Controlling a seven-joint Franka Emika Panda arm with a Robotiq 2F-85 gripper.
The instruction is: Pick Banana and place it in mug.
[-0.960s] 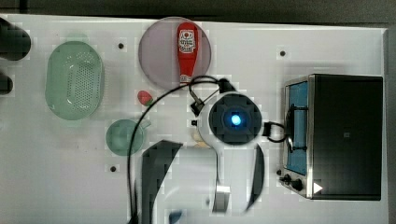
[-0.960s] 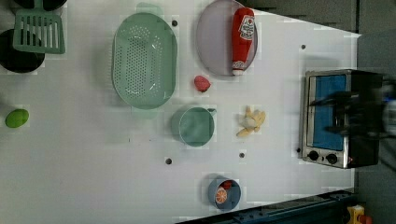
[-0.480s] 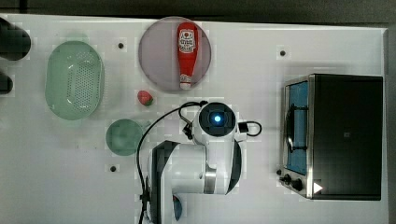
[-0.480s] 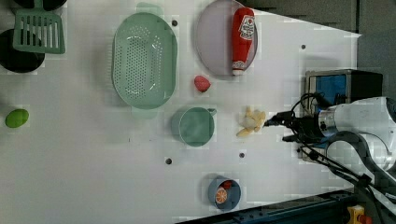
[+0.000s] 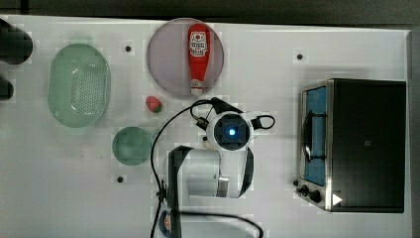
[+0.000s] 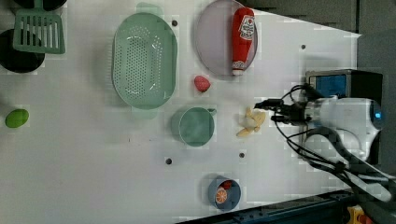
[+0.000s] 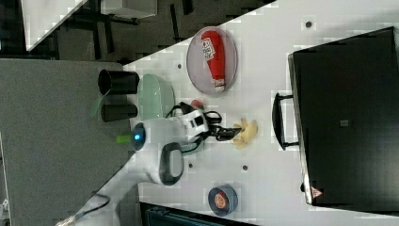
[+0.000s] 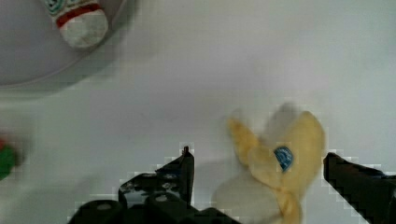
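Next, the gripper grabs the banana by its peeled end (image 6: 256,116) beside the peel flaps, to put the banana in the mug (image 6: 196,127).
The yellow peeled banana (image 6: 251,122) lies on the white table to the left view's right of the mug (image 6: 196,127), a small round teal cup with a short handle. My gripper (image 6: 266,111) hovers open at the banana's end. In the wrist view the banana (image 8: 280,172) lies between my two black fingertips, with my gripper (image 8: 258,158) spread wide around it and not touching it. In the right view the gripper (image 7: 230,133) reaches the banana (image 7: 245,132). In the top view the mug (image 5: 131,145) stands to the left of my wrist, which covers the banana.
A red ketchup bottle (image 5: 198,57) lies on a round plate (image 5: 168,64). The pale green colander (image 5: 79,84) and a strawberry (image 5: 154,104) lie beyond the mug. A toaster oven (image 5: 356,144) stands at the top view's right. A dark blue round thing (image 6: 224,193) sits near the table edge.
The arm has swung in from the left view's right and brought the gripper over the banana. The gripper has stayed open. Nothing on the table has moved.
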